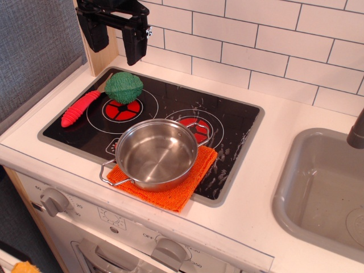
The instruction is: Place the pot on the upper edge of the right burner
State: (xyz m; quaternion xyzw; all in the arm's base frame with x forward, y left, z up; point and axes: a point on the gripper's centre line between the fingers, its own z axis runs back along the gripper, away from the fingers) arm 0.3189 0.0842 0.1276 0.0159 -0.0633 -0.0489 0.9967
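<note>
The robot's gripper will next grab the pot's rim between the handles, to set the steel pot point(157, 154) on the scuffed burner's upper edge point(196, 112).
The shiny steel pot point(157, 154) stands upright on an orange cloth point(170, 185) at the front edge of the black cooktop point(227, 119). One wire handle points front-left. The pot's far rim covers the near part of the right burner point(196, 128), a red disc with white rings and whitish scuffs. My gripper point(114, 41) hangs high at the back left, above the stove's far left corner, well away from the pot. Its two black fingers point(135, 40) are spread apart with nothing between them.
A green bumpy ball-like toy point(123, 87) sits at the back of the left burner point(121, 108). A red ridged toy point(79, 108) lies at the cooktop's left edge. A grey sink point(324, 193) is at the right, with stove knobs point(54, 201) on the front panel.
</note>
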